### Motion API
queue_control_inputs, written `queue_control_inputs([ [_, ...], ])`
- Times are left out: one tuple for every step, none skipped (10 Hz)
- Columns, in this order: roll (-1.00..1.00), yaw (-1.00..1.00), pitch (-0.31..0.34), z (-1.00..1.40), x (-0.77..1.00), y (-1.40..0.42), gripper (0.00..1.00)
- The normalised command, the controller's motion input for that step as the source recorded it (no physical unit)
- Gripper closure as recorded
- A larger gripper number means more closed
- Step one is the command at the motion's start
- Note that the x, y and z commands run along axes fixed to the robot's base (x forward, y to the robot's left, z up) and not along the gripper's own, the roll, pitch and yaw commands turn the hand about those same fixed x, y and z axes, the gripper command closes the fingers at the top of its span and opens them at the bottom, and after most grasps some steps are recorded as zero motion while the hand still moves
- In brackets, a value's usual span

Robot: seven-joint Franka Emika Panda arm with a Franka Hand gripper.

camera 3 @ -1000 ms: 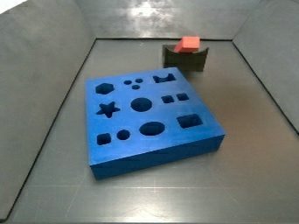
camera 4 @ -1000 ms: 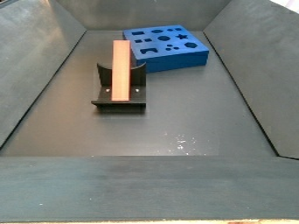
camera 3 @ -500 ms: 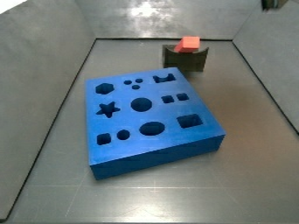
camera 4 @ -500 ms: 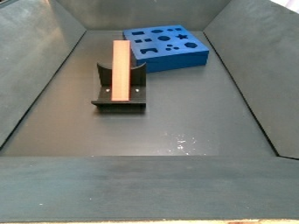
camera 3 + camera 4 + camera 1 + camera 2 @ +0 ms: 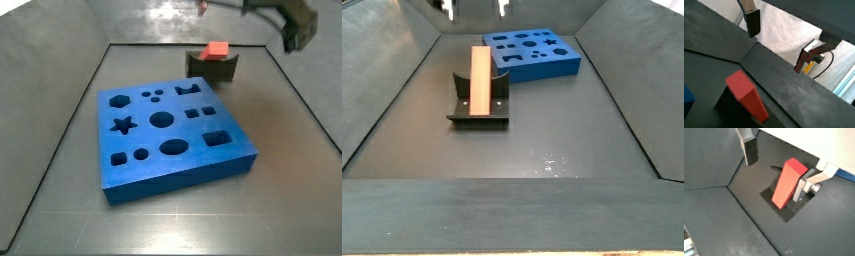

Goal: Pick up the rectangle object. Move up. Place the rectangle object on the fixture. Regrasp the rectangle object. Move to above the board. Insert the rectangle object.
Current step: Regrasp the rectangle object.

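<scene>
The rectangle object needs to be inserted into the board (image 5: 167, 125), so my gripper should next grab it by its long red-orange body (image 5: 215, 50).
The rectangle object (image 5: 480, 78) is a red-orange bar lying lengthwise across the notch of the dark fixture (image 5: 478, 108). In a side view only its square end (image 5: 214, 50) shows above the fixture (image 5: 214, 68). The blue board (image 5: 167, 125) lies flat with its holes empty; it also shows in a side view (image 5: 536, 52). My gripper (image 5: 476, 9) is high above the bar, open and empty. In both wrist views the fingers (image 5: 749, 152) stand wide apart with the bar (image 5: 785, 184) below and between them, untouched. The bar also shows in a wrist view (image 5: 748, 94).
Grey walls slope up around the dark floor (image 5: 543, 150) on all sides. The board stands a short way from the fixture. The arm shows as a dark blur at the top right in a side view (image 5: 291, 22).
My gripper has come into both side views from the top, over the fixture. The bar, the fixture and the board have not moved.
</scene>
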Motion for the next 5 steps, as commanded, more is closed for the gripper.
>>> queue_control_inputs([
  [0.07,-0.04,-0.155,-1.00,0.06,0.03,0.00],
  [0.07,-0.07,-0.134,-1.00,0.06,0.04,0.00],
  [0.06,-0.08,-0.114,-1.00,0.06,0.03,0.00],
  [0.06,-0.09,-0.087,-1.00,0.07,0.03,0.00],
  [0.06,-0.09,-0.070,-0.93,0.06,0.03,0.00],
])
